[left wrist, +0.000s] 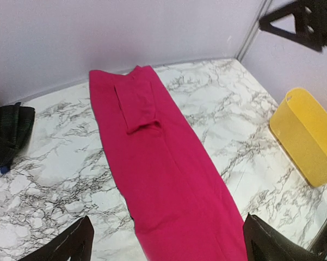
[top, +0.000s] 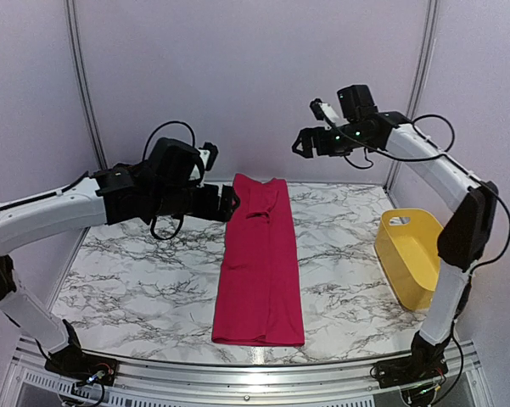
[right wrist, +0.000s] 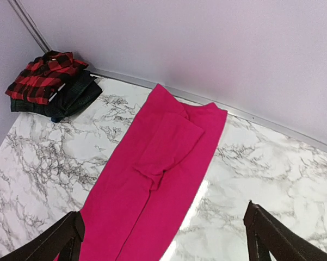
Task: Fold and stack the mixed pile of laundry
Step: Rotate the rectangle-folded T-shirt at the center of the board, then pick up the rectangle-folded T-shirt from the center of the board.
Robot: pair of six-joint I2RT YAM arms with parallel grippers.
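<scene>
The robot's left gripper should next grab the magenta-pink garment's near-end corner point(top: 217, 338) to fold the garment crosswise, and it should leave the other corner of that end for the right gripper.
A magenta-pink garment point(top: 259, 263) lies flat on the marble table as a long narrow strip, folded lengthwise, with a sleeve tucked on top near its far end point(right wrist: 168, 144). A red-and-black checked garment point(right wrist: 43, 79) rests on a dark plaid one point(right wrist: 76, 98) in the far left corner. The top view hides these two behind my left arm. My left gripper point(top: 229, 203) hovers open by the strip's far left edge. In its own view the left gripper point(left wrist: 168, 244) holds nothing. My right gripper point(top: 301, 142) hangs open, higher, past the far right end, and the right gripper point(right wrist: 166, 234) is empty.
A yellow plastic tub point(top: 411, 254) stands at the table's right edge, also the yellow tub point(left wrist: 307, 136) in the left wrist view. Pale walls close the back and sides. The dark plaid garment point(left wrist: 11, 133) shows at that view's left edge.
</scene>
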